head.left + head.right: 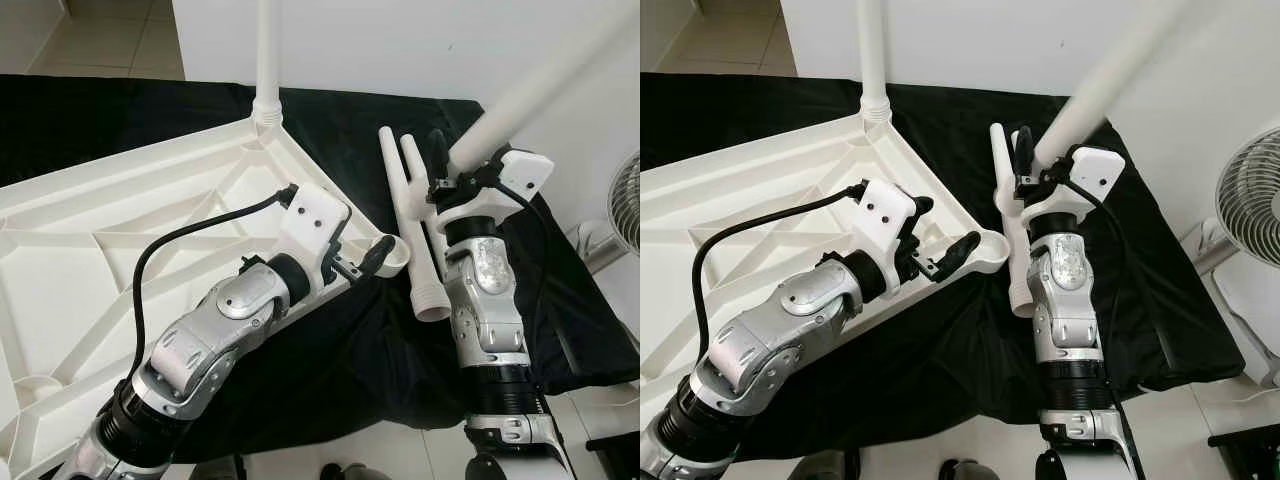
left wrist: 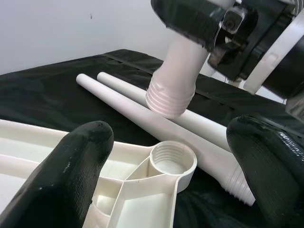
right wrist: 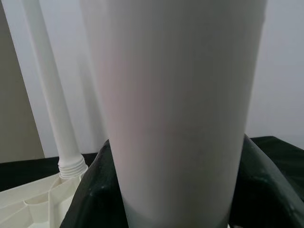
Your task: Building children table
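I need to grab the leg next with my left gripper by its bare body (image 1: 532, 103), above my right gripper's fingers, which already wrap the leg near its threaded end.
The white children's table top (image 1: 120, 230) lies upside down on a black cloth, with one white leg (image 1: 267, 60) standing screwed into its far corner. My left gripper (image 1: 365, 250) is open, its fingers (image 2: 71, 175) spread on either side of the near corner's threaded socket (image 2: 173, 161). My right gripper (image 1: 1025, 150) is shut on another white leg (image 1: 530, 90), which tilts up to the right. That leg's threaded end (image 2: 171, 95) hovers just above and beyond the socket. Two more legs (image 1: 415, 230) lie side by side on the cloth beside the corner.
The black cloth (image 1: 330, 380) covers the work surface and drops off at its near edge to a tiled floor. A white wall rises behind. A white fan (image 1: 1250, 200) stands at the right, close to my right arm.
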### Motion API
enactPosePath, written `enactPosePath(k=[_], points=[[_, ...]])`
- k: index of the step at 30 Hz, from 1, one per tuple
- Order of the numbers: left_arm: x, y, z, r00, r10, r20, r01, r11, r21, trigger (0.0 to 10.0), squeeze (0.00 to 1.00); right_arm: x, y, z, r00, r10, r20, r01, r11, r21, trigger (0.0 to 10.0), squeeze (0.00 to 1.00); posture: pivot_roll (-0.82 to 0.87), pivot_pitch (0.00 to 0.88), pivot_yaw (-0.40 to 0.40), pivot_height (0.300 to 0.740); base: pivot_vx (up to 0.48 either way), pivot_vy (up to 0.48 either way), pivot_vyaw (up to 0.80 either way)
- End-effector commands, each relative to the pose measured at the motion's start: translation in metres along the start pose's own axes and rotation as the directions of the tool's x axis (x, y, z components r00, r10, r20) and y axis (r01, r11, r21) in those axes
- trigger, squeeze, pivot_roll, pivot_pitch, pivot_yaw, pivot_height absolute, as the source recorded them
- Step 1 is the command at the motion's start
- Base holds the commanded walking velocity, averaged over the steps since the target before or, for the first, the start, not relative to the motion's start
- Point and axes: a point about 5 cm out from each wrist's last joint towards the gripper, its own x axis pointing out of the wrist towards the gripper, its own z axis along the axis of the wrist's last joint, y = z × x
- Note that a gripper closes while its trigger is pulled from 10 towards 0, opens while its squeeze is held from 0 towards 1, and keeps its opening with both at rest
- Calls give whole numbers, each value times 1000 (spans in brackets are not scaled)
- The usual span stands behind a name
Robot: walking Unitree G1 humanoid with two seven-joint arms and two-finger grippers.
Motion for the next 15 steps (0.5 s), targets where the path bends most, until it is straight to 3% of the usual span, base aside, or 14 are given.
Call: enactPosePath(k=[1,10,11,12,14,15], points=[[1,-7,-2,994,-112,-10,112,994,8,10000,0,-3,-4,-2,1000,-8,3,8,1000,-3,0,0,90,156,-84,740,0,0,0],[1,-5,-2,994,-104,-11,104,994,12,10000,0,-5,-8,-7,1000,-16,-23,16,1000,1,0,0,94,163,-83,740,0,0,0],[1,-4,-2,994,-106,-13,106,994,16,10000,0,-6,-8,-9,999,-17,-36,17,1000,-2,8941,0,98,165,-82,740,0,0,0],[0,-4,-2,993,-118,-15,119,993,13,10000,0,-7,-7,-12,998,-8,-55,8,1000,-4,10000,0,98,165,-82,740,0,0,0],[0,-3,-3,992,-128,-17,128,992,10,10000,0,-8,-7,-13,998,0,-68,0,1000,-4,10000,0,98,165,-82,740,0,0,0],[0,-2,-3,989,-143,-18,143,990,-5,10000,1000,-9,-5,-16,996,17,-88,-17,1000,2,10000,0,104,164,-86,740,0,0,0]])
